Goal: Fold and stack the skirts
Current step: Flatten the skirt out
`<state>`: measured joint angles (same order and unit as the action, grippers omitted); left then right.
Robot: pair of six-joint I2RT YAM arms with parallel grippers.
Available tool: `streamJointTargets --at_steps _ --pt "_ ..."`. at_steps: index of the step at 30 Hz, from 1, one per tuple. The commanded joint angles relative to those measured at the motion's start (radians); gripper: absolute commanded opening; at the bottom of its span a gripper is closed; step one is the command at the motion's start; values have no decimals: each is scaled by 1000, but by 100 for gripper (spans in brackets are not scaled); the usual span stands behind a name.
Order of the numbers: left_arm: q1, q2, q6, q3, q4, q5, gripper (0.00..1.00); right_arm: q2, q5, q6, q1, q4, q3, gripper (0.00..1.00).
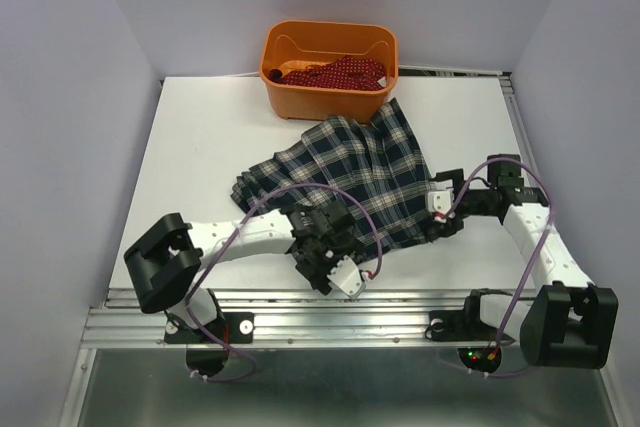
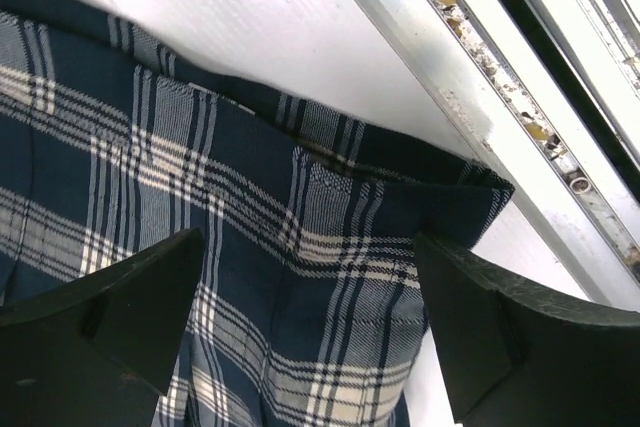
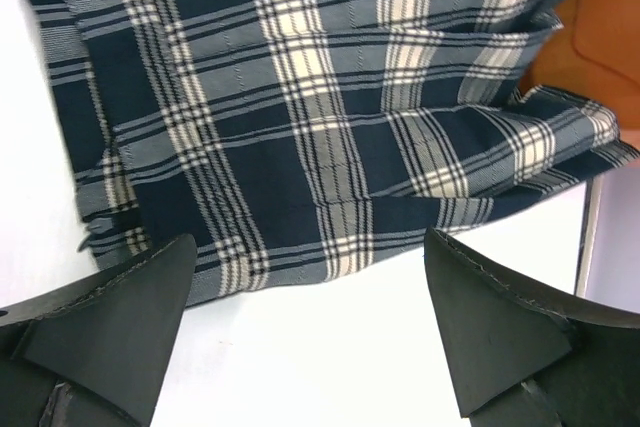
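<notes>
The robot's left hand should next grab the tartan skirt [image 1: 350,167] at its near corner. The opposite corner then stays free for stretching and folding.
The tartan skirt [image 1: 350,167] lies spread on the white table, pleated, its far edge touching the orange tub. The red dotted skirt [image 1: 335,73] lies crumpled inside the tub. My left gripper [image 1: 318,230] is open, its fingers either side of the tartan's near corner [image 2: 320,287], just above the cloth. My right gripper [image 1: 442,209] is open at the skirt's right edge; the tartan hem [image 3: 300,147] lies just beyond its fingertips, bare table between them.
The orange plastic tub [image 1: 272,52] stands at the back centre of the table. A metal rail [image 1: 300,307] runs along the near edge, also in the left wrist view [image 2: 480,77]. Grey walls close both sides.
</notes>
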<state>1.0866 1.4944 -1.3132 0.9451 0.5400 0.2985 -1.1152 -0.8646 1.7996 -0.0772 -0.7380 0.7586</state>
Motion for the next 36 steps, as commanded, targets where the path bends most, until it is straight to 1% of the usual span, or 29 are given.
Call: streamJointTargets --at_steps 1,3,4,6,7,8,10,11,13,14,17,19,20,21,24,25,27,28,29,30,31,32,34,35,36 --pt "2 39 -67 72 48 42 96 -5 13 -109 5 95 50 100" --pt "2 52 -66 75 25 44 88 -11 22 -115 5 101 53 100" --pt "2 67 -66 78 21 42 80 -12 30 -117 5 103 54 100" --pt "1 87 -70 93 37 44 68 -17 33 -117 5 101 56 100" --pt "-2 95 -73 96 43 47 59 -17 32 -115 5 101 57 100" --pt "-5 101 -84 96 49 56 42 -17 29 -112 5 103 58 100" --pt "-10 99 -89 90 41 59 26 -18 26 -118 5 106 58 100" --pt "-14 95 -90 89 38 62 16 -21 26 -137 5 114 61 100" --pt "-16 84 -75 101 41 60 7 -24 27 -181 5 127 67 100" --pt "-25 75 -49 122 55 68 1 -28 33 -236 5 143 80 100" --pt "-56 15 27 170 74 83 0 -41 39 -301 5 143 111 100" --pt "-129 -29 118 259 103 112 0 -43 38 -319 -7 140 125 100" --pt "-163 -42 170 337 98 120 0 -40 36 -324 -18 138 122 100" --pt "-241 -51 263 380 101 132 0 -38 36 -327 -27 141 120 100" --pt "-362 -71 435 533 57 139 0 -38 39 -362 -39 140 122 100" --pt "-445 -97 538 555 35 148 0 -38 38 -367 -48 140 125 100" --pt "-520 -141 658 549 -90 137 0 -37 35 -365 -49 140 127 100" --pt "-549 -198 722 528 -148 117 0 -35 36 -368 -58 141 127 100" --pt "-586 -221 826 506 -197 55 0 -37 38 -373 -58 140 130 100" --pt "-600 -246 866 471 -284 25 0 -38 39 -388 -58 140 131 100" --pt "-620 -273 899 463 -314 -22 0 -44 33 -397 -58 138 133 100" --pt "-623 -279 981 449 -380 -74 0 -51 24 -401 -58 132 136 100" --pt "-632 -267 1060 454 -411 -159 0 -64 -2 -347 -58 82 148 100" --pt "-637 -257 1081 460 -410 -177 0 -86 -42 -283 -58 4 165 100" --pt "-637 -243 1121 462 -413 -194 0 -95 -63 -276 -58 -29 171 100"
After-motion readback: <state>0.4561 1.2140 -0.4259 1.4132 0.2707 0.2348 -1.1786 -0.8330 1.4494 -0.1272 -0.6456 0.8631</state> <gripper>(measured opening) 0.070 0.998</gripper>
